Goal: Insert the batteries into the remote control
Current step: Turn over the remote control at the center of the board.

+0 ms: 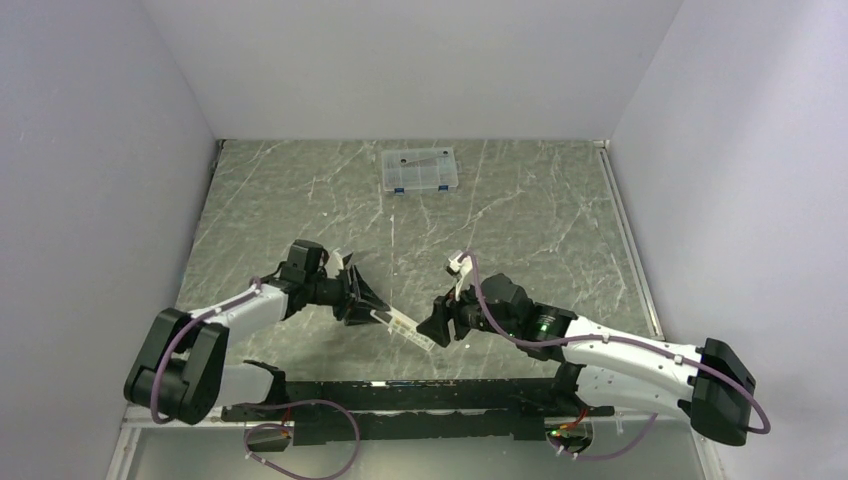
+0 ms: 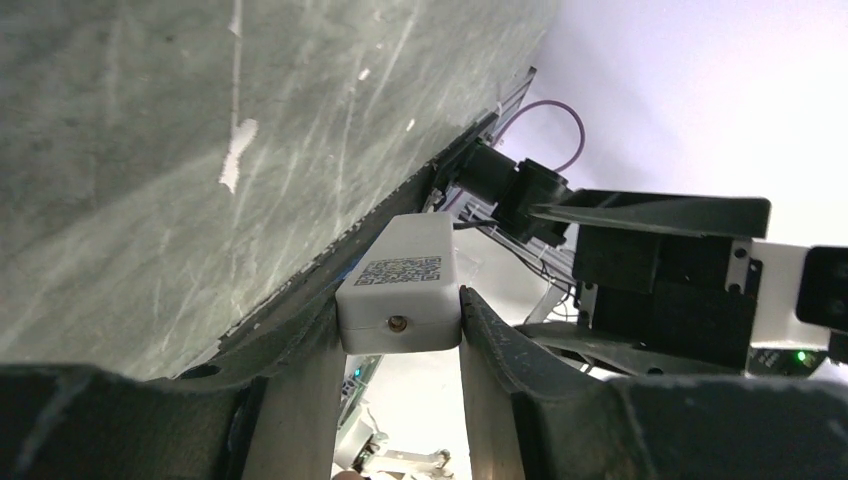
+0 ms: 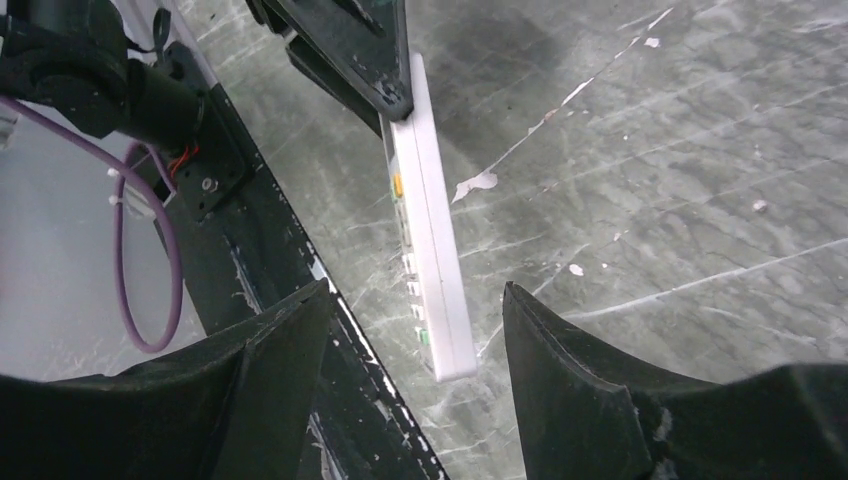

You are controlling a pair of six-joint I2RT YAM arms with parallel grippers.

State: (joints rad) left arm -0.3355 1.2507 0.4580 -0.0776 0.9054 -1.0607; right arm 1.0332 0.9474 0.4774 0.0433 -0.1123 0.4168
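The white remote control (image 1: 403, 325) is hanging edge-on above the grey marble table and would fall if I opened now. My left gripper needs to keep hold of it, lower it about 6 cm and move it about 4 cm outward first, then let go.
The white remote control (image 1: 403, 325) hangs in the air near the table's front edge, held at one end by my left gripper (image 1: 370, 308). In the left wrist view my left gripper (image 2: 400, 325) is shut on the remote's end (image 2: 400, 285), which carries a QR label. In the right wrist view the remote (image 3: 432, 250) shows edge-on, its buttons facing left. My right gripper (image 3: 415, 345) is open, its jaws either side of the remote's free end without touching. In the top view my right gripper (image 1: 437, 327) sits at that end. No batteries are in view.
A clear plastic compartment box (image 1: 419, 169) with blue latches stands at the back of the grey marble table (image 1: 520, 230). The black mounting rail (image 1: 400, 400) runs along the table's near edge, below the remote. White walls close in the sides.
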